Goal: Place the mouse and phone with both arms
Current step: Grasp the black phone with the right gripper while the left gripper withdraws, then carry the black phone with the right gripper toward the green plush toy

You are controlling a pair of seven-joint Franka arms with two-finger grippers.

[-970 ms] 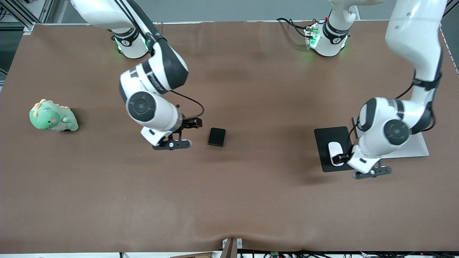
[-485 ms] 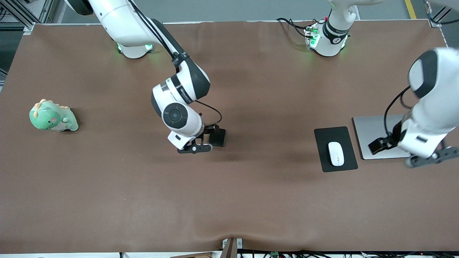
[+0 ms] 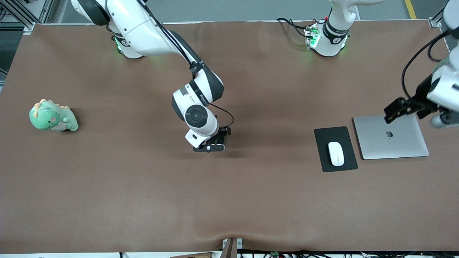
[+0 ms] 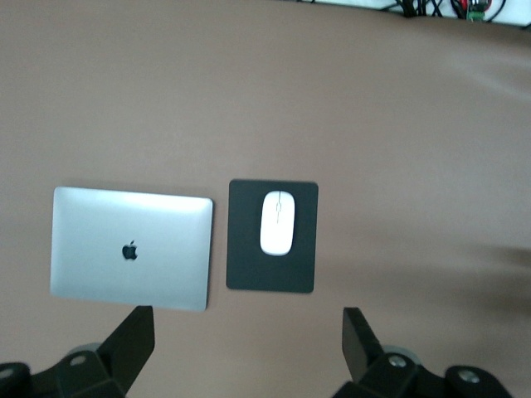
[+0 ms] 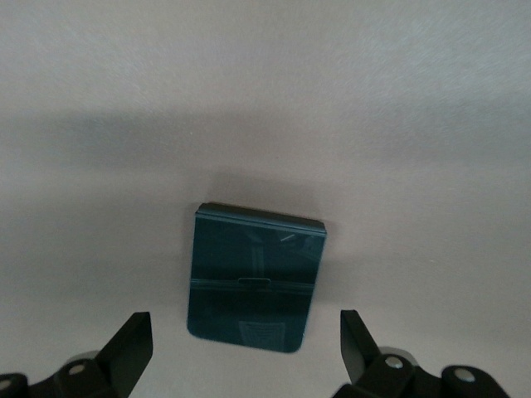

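Note:
My right gripper must move down about 4 cm toward the black phone before closing: its fingers are still too high above the table to grip the phone's sides.
The white mouse (image 3: 336, 153) lies on a black mouse pad (image 3: 324, 138) toward the left arm's end of the table. It also shows in the left wrist view (image 4: 278, 222), on the pad (image 4: 249, 269). My left gripper (image 3: 443, 120) is open and empty, high above the table beside the laptop; in its own view it (image 4: 247, 313) shows the laptop and the mouse on its pad. The black phone (image 5: 257, 278) lies flat on the table near the middle. My right gripper (image 5: 245, 332) is open and hangs low over it, one finger on each side, not touching. In the front view this gripper (image 3: 214, 143) hides the phone.
A closed silver laptop (image 3: 391, 136) lies beside the mouse pad, toward the left arm's end; it also shows in the left wrist view (image 4: 130, 247). A green toy dinosaur (image 3: 53, 116) sits toward the right arm's end of the table.
My right gripper has moved toward the left arm's end, from beside the phone to over it. My left gripper has risen off the mouse and moved away past the laptop.

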